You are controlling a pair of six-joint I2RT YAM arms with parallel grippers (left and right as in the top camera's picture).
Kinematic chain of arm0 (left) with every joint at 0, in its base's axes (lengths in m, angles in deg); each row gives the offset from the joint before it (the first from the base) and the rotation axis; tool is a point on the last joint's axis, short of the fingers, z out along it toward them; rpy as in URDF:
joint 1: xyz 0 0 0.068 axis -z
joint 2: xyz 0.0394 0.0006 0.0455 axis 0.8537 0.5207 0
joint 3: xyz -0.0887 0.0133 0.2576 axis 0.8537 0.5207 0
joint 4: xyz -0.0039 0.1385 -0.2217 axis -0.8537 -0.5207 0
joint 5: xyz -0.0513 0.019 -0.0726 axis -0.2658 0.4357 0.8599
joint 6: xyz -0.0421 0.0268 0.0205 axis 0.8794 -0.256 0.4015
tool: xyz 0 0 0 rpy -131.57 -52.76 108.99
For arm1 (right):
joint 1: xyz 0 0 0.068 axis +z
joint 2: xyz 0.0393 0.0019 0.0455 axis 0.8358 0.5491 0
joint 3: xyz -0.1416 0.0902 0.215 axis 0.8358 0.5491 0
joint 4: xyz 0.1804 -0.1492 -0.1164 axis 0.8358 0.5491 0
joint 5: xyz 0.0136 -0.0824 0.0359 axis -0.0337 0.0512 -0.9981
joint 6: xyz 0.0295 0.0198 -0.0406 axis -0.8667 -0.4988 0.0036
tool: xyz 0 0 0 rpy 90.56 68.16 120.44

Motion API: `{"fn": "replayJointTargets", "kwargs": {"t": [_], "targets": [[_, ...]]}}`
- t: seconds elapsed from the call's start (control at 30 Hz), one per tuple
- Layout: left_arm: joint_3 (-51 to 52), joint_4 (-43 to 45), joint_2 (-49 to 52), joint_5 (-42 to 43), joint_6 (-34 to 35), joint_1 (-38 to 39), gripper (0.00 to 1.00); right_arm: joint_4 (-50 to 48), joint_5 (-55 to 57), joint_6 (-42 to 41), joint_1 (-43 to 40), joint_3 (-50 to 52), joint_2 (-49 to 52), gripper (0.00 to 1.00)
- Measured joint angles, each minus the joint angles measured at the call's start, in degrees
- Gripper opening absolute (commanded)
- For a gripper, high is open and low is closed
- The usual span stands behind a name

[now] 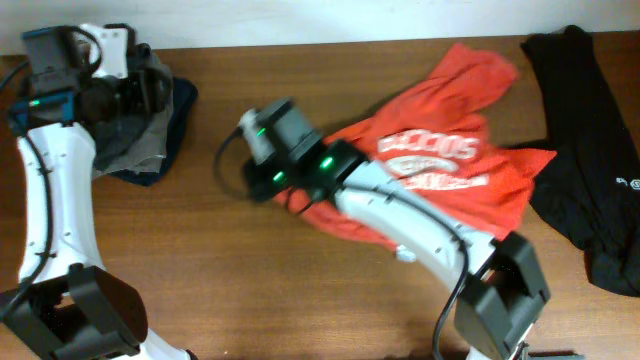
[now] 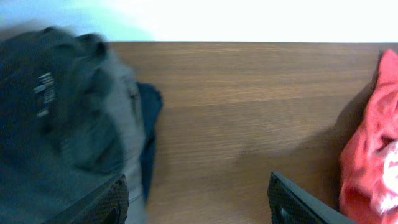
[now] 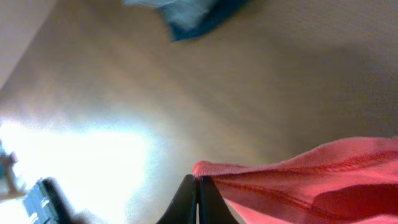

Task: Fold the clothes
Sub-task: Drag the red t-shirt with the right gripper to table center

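The robot's right gripper will soon let go of the T-shirt above the table and its hemmed edge (image 3: pixel 267 171) will drop onto the wood, as that edge rises into a peak held up by the gripper's fingers.
The red-orange T-shirt (image 1: pixel 440 160) lies crumpled at the table's centre right, with its white lettering facing up. My right gripper (image 3: pixel 198 183) is shut on a hemmed edge of the T-shirt (image 3: pixel 323 180) and holds it well above the wood. In the overhead view the right wrist (image 1: pixel 285 160) sits over the shirt's left edge and hides the fingers. My left gripper (image 2: pixel 199 205) is open and empty, high over bare wood beside a pile of dark clothes. The shirt's edge shows at the right of the left wrist view (image 2: pixel 367 155).
A pile of dark grey and navy clothes (image 1: pixel 140 130) lies at the back left under my left wrist and also shows in the left wrist view (image 2: pixel 56 118). A black garment (image 1: pixel 590 170) lies at the far right. The table's back edge (image 1: pixel 350 42) meets a white wall.
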Motion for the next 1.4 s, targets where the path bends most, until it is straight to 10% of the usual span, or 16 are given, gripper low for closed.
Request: {"fn": "replayJointTargets", "kwargs": {"t": [0.17, 0.3, 0.37, 0.73, 1.4], "targets": [[0.0, -1.2, 0.0, 0.0, 0.0, -2.3, 0.71, -0.2, 0.1, -0.5, 5.7, 0.0, 0.1, 0.11], [0.0, -1.4, 0.0, 0.0, 0.0, -2.2, 0.71, 2.6, 0.3, 0.2, 6.1, -0.3, 0.1, 0.70], [0.0, -1.9, 0.0, 0.0, 0.0, -2.1, 0.71, 5.8, 0.5, 0.8, 5.3, -1.3, 0.2, 0.78], [0.0, -5.8, 0.0, 0.0, -0.3, 2.9, 0.71, 30.4, 9.7, 3.5, -15.7, -20.9, 0.8, 0.87], [-0.2, -7.7, 17.3, -2.8, -9.5, 24.2, 0.71, 37.7, 12.5, 7.5, -44.7, -14.8, 4.3, 0.87]]}}
